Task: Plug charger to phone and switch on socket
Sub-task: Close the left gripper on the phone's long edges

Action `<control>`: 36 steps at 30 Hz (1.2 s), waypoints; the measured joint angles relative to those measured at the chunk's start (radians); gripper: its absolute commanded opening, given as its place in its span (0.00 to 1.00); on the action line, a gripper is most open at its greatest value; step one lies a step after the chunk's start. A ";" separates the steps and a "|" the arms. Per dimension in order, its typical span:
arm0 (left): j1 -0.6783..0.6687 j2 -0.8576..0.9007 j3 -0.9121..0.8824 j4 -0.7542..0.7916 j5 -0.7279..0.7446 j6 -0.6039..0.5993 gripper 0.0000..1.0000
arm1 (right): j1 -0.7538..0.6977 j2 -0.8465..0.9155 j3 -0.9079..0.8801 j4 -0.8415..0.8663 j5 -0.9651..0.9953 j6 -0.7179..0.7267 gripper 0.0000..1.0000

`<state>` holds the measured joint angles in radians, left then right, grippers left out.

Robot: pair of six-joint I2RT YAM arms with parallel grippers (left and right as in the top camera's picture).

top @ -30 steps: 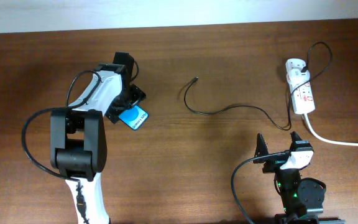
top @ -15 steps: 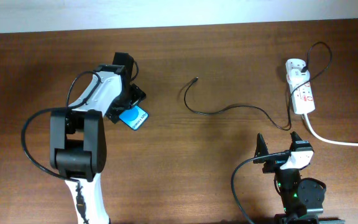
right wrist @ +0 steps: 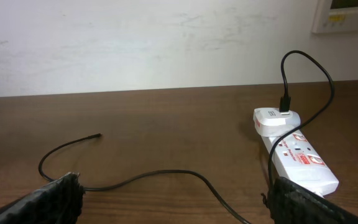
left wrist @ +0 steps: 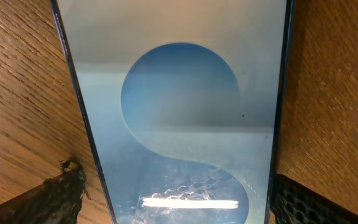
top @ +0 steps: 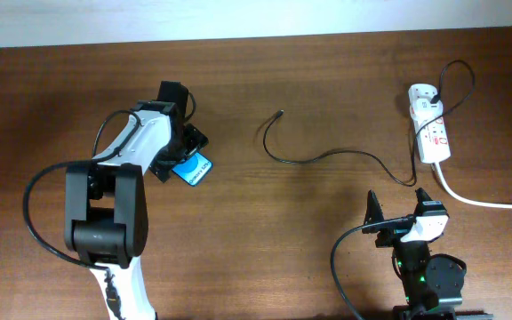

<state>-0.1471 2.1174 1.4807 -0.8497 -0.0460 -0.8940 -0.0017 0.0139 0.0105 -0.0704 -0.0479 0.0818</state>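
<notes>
Both fingers of my left gripper reach down to the tabletop beside the long edges of the phone [top: 194, 169], so it is now time to close on it.
The phone [top: 194, 169] lies flat on the table, blue screen up. In the left wrist view the phone [left wrist: 179, 106] fills the frame. My left gripper [top: 178, 153] is low over it, open, with one finger on each long side [left wrist: 179, 199]; a thin strip of wood shows by the left finger. The charger, a thin black cable [top: 327, 153], lies loose mid-table with its free tip [top: 279, 113] pointing up-right; it also shows in the right wrist view [right wrist: 166, 174]. The socket [top: 436, 135] lies at the far right. My right gripper [top: 397, 206] is open and empty, short of the cable [right wrist: 179, 202].
The cable's other end is plugged into a white plug block [top: 421, 94] at the far end of the strip, also in the right wrist view [right wrist: 276, 119]. A thick white cord [top: 487, 203] runs off to the right edge. A pale wall stands behind the table.
My left arm has shifted slightly to the left over the phone. The phone, the cable and the right arm have not moved.
</notes>
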 measured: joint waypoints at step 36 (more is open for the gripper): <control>0.009 0.021 0.044 -0.117 0.077 0.063 0.61 | 0.000 0.000 0.000 0.000 0.000 0.001 0.98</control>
<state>-0.1383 2.1384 1.5249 -0.9672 0.0307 -0.8310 -0.0017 0.0139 0.0105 -0.0708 -0.0479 0.0826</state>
